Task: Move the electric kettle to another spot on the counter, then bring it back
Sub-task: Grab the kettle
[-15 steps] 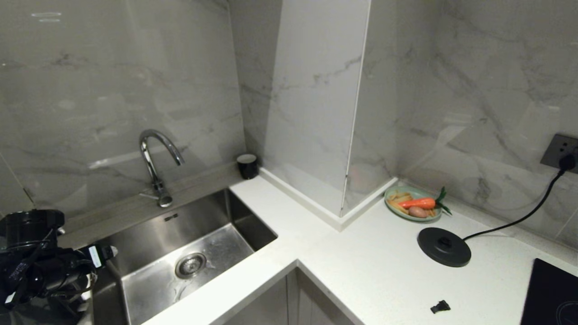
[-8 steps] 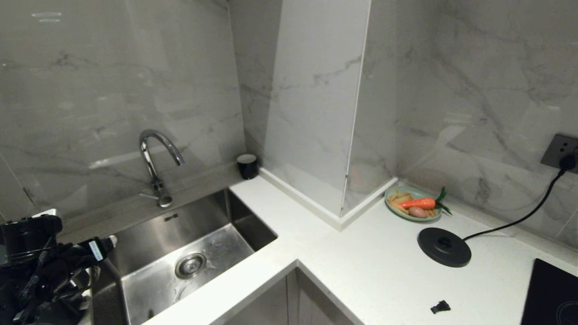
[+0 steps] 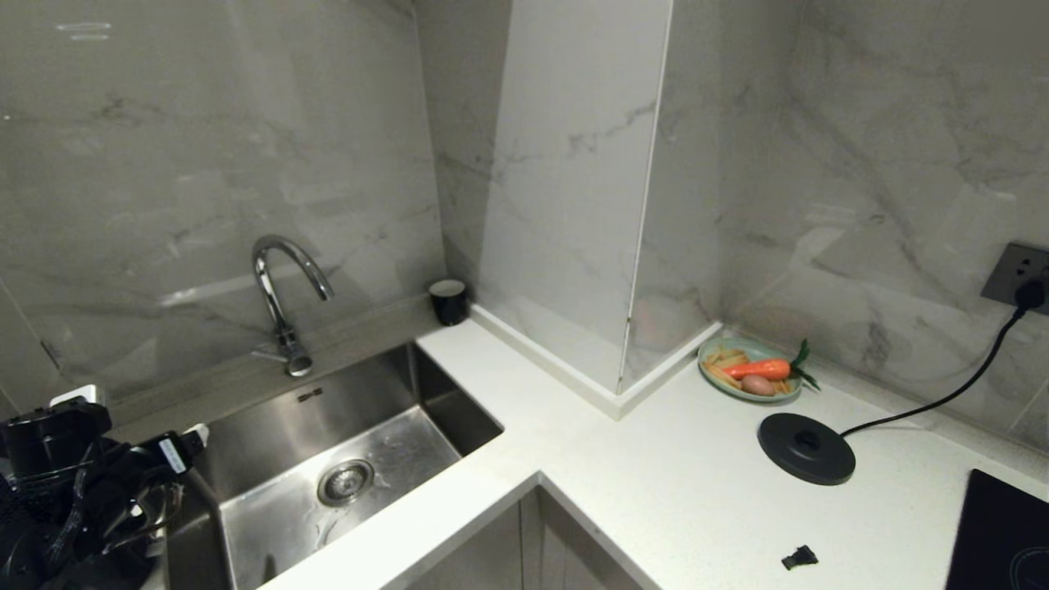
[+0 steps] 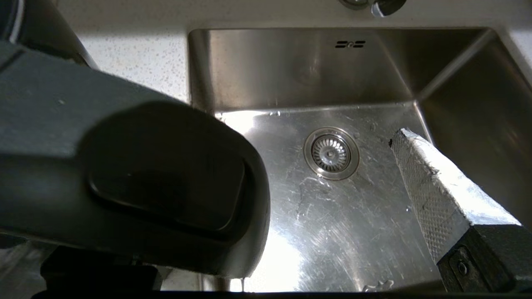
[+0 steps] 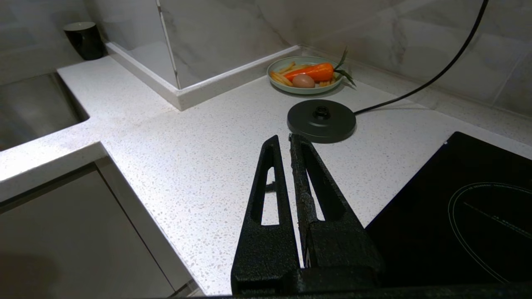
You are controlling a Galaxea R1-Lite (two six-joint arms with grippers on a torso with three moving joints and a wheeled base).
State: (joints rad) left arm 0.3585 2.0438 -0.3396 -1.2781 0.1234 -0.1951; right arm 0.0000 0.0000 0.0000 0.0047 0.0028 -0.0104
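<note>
My left gripper grabs the electric kettle by its dark grey handle next, to bring the kettle back to its round black base.
In the left wrist view a big dark grey rounded part with a recessed pad, seemingly the electric kettle's handle, sits close to the camera and hides one finger. My left gripper is open, its taped finger far from that part, above the sink. From the head view my left gripper is low at the left edge, by the sink's left rim; I cannot pick the kettle out of the arm's black mass there. The white speckled counter runs round the corner. My right gripper hangs shut and empty above the counter.
The round black base disc with its cord lies on the counter right of a green plate of vegetables. A small black cup stands in the back corner by the faucet. A black hob and a small black piece lie front right.
My left arm has shifted a little in the bottom left corner of the head view and its wrist has turned. Nothing on the counter has moved.
</note>
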